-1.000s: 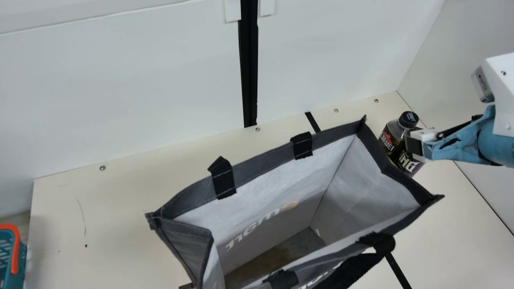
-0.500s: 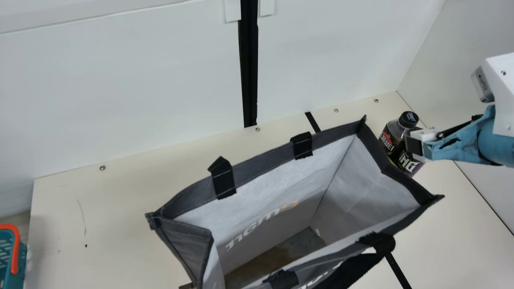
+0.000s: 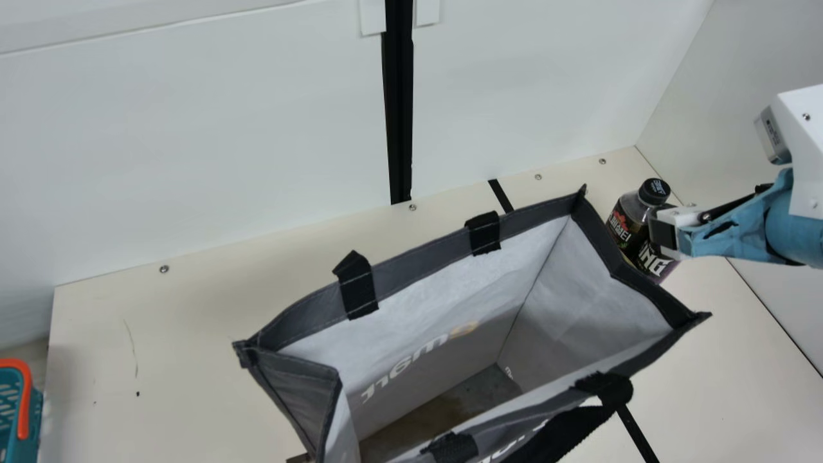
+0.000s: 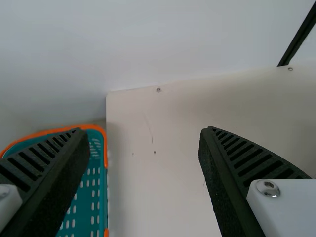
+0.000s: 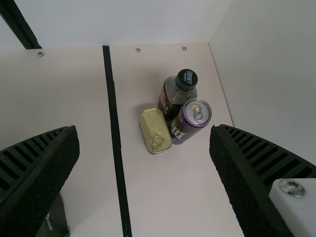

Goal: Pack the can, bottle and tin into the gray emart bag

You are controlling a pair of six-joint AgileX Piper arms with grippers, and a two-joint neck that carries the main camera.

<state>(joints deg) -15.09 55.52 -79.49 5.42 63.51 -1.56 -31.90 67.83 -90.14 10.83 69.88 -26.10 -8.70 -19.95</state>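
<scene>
Next, my left gripper grabs the bag by its thin upright rim [image 3: 420, 265], since the bag's body [image 3: 440, 339] is far wider than my fingers.
In the main view my right gripper [image 3: 669, 233] hangs at the right, over the can [image 3: 653, 262] and the bottle [image 3: 630, 222], which stand beyond the gray bag's right end. The gray emart bag [image 3: 411, 276] stands with its mouth spread, no item visible on its floor. The right wrist view shows my right gripper [image 5: 143, 148] open with nothing between its fingers; farther off are the gold tin [image 5: 155, 131], the purple can [image 5: 191, 121] and the dark bottle [image 5: 178, 91], grouped closely. My left gripper [image 4: 143, 150] is open and holds nothing in the left wrist view.
A teal basket with an orange rim [image 3: 24, 399] stands beyond the table's left edge. White walls [image 3: 193, 161] border the back and right side. A black strip [image 5: 116, 143] runs along the table to the left of the tin in the right wrist view.
</scene>
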